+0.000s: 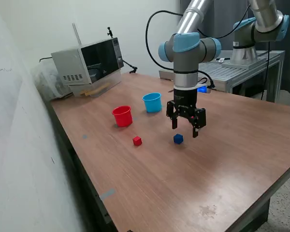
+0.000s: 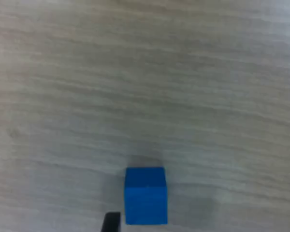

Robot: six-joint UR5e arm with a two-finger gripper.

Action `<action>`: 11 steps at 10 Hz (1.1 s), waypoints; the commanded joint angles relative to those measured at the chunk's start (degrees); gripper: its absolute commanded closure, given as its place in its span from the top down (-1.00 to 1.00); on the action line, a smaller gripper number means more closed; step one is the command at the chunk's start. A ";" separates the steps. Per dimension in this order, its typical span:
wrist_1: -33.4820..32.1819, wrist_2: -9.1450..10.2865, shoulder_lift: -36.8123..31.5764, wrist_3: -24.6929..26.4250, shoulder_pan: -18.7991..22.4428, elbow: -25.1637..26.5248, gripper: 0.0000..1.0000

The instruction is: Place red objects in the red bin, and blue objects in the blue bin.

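Observation:
The dark blue cube needs to be sorted into the blue bin (image 1: 152, 102). My gripper will grab the cube by its opposite sides next.
One small red cube (image 1: 137, 140) and one dark blue cube (image 1: 178, 139) lie in the open on the wooden table (image 1: 150, 183); a second red cube partly shows behind my gripper. The red cup (image 1: 122, 116) and the light blue cup (image 1: 152, 102) stand upright behind them, and their insides are partly visible. My gripper (image 1: 185, 130) is open and empty, hovering just above the table, slightly behind and to the exterior view's right of the blue cube. In the wrist view the blue cube (image 2: 145, 195) sits beside one dark fingertip (image 2: 111, 223), not centred between the fingers.
A microwave (image 1: 89, 63) stands at the table's far corner by the wall. My arm's base (image 1: 261, 24) stands on a metal bench (image 1: 241, 67) behind the table. The table's front edge runs along the exterior view's bottom right.

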 commanded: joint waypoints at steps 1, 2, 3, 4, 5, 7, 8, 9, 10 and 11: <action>-0.31 -0.18 0.40 -0.16 -0.33 -0.91 1.00; -0.31 -0.18 0.57 -0.77 -0.51 -0.91 1.00; -0.31 -0.18 0.57 -0.86 -0.60 -0.74 1.00; -0.31 -0.18 0.57 -0.86 -0.68 -0.39 1.00; -0.57 -0.18 0.49 -0.86 -1.21 -0.12 1.00; -0.66 -0.18 1.36 -0.86 -1.21 -0.21 1.00; -0.66 -0.18 1.71 -0.86 -1.21 -0.30 1.00; -0.66 -0.18 1.80 -0.95 -1.21 -0.30 1.00; -0.83 -0.27 1.81 -0.95 -1.21 -0.30 1.00; -1.53 -0.27 1.81 -0.86 -1.21 -0.21 -1.00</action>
